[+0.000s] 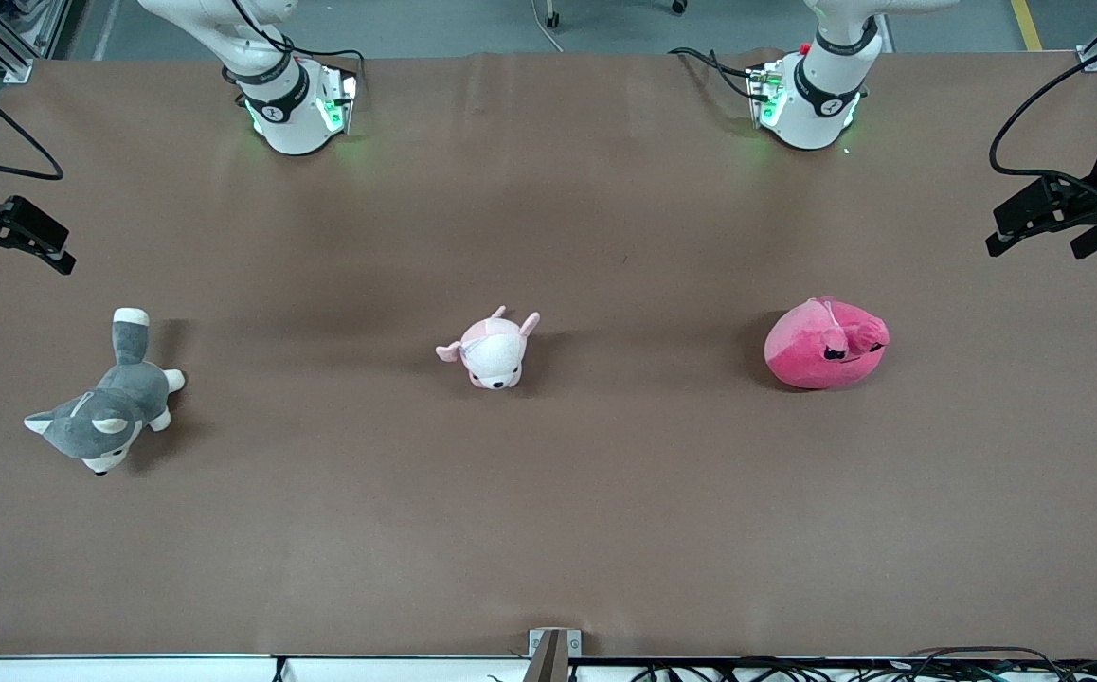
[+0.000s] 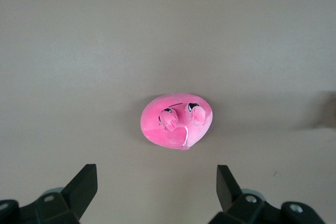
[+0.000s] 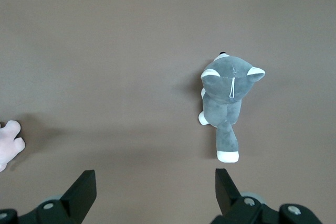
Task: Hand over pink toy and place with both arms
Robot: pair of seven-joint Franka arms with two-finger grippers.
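Note:
The toy has a small flap over each eye. My left gripper needs to grip the toy by one of them [image 2: 169, 120], and this leaves the pink toy's other flap [image 2: 197, 115] free for the handover.
The pink toy [image 1: 825, 344], a round hot-pink plush with dark eyes, lies on the brown table toward the left arm's end. It also shows in the left wrist view [image 2: 176, 122]. My left gripper [image 1: 1041, 232] hangs open and empty, high over the table's edge at the left arm's end, apart from the toy; in its wrist view the gripper [image 2: 156, 187] is spread wide. My right gripper [image 1: 23, 242] hangs open and empty over the right arm's end of the table, also wide open in its wrist view [image 3: 155, 188].
A pale pink-and-white plush animal [image 1: 492, 350] lies mid-table. A grey-and-white husky plush [image 1: 108, 409] lies toward the right arm's end, also in the right wrist view [image 3: 227, 95]. Both arm bases [image 1: 295, 104] stand along the table's edge farthest from the front camera.

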